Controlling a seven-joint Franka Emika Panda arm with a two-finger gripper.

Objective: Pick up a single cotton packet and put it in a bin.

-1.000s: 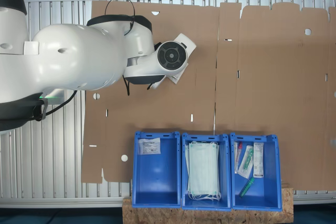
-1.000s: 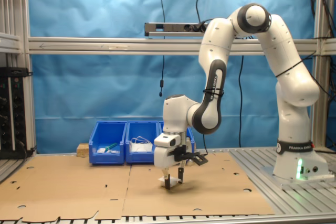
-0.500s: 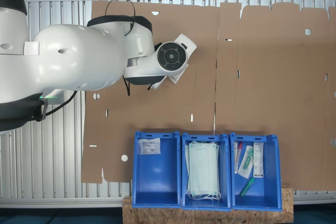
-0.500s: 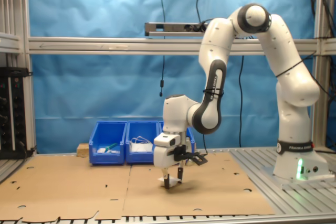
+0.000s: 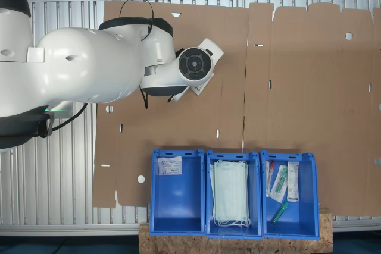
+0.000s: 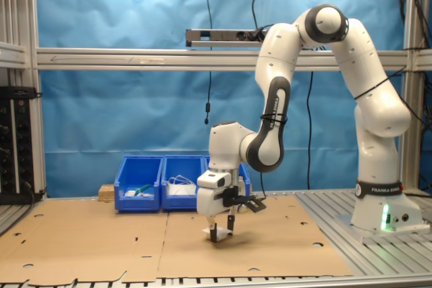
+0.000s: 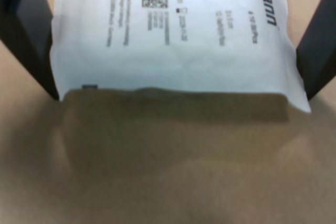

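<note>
Next, my gripper picks up the cotton packet point(image 5: 199, 88) by its side edges to put it in the blue bin holding a small packet point(image 5: 178, 199).
The cotton packet point(image 7: 173, 35) is white with dark print and lies flat on the brown cardboard between my two black fingers point(image 7: 26, 35), whose tips stand at its two side edges. In the second exterior view the gripper point(image 6: 222, 234) is down at the cardboard around the packet point(image 6: 220, 233), jaws wide apart. From above, in the first exterior view, the wrist covers most of the packet point(image 5: 199, 88). The bin point(image 5: 152, 194), a blue tray holding one small white packet point(image 5: 169, 165), stands at the first exterior view's lower middle.
Two more blue bins stand beside it, one with pale-green masks point(image 5: 231, 191) and one with syringes and tubes point(image 5: 283, 185). Cardboard sheets point(image 5: 297, 87) cover the ribbed metal table. The arm's base point(image 6: 381, 214) stands at the second exterior view's right.
</note>
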